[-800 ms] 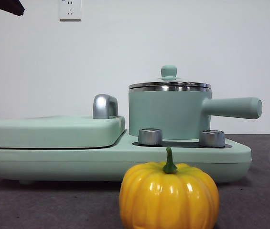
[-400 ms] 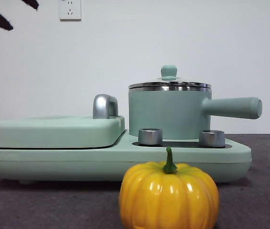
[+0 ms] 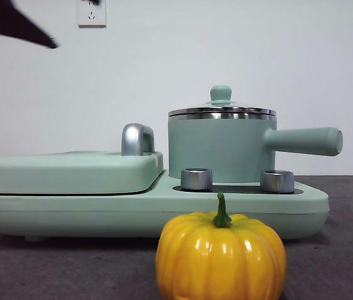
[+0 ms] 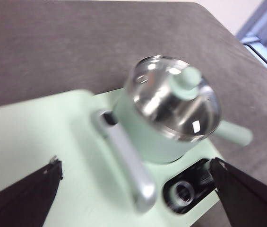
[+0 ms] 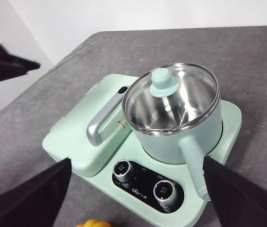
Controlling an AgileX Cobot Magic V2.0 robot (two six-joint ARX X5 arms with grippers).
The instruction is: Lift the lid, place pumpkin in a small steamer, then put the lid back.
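Note:
My left gripper will grab the lid next by its narrow mint-green knob (image 3: 220, 94), because the lid's wide glass disc (image 3: 222, 114) stretches across the whole pot.
The pumpkin (image 3: 221, 256), glossy yellow-orange with a green stem, sits on the table in front of the cooker; its top shows in the right wrist view (image 5: 91, 223). The small steamer (image 3: 217, 150), a mint-green pot with a long side handle, stands on the cooker's right half. The glass lid (image 3: 221, 111) with a mint knob rests on it. My left gripper (image 4: 134, 163) is open, up and to the left of the pot (image 4: 157, 137) and lid (image 4: 171, 97). One of its fingers (image 3: 20, 25) shows at the front view's top left. My right gripper (image 5: 136, 160) hangs open, high above the cooker.
The wide mint-green base appliance (image 3: 70, 206) has a flat rectangular cover (image 3: 70, 169) with a silver handle (image 3: 137, 139) on its left half. Two silver knobs (image 3: 196, 179) sit in front of the pot. The dark grey table (image 3: 338, 250) surrounds it.
The left gripper's black tip has moved farther into the front view, rightward and down from the top left corner. Pumpkin, pot and lid have not moved.

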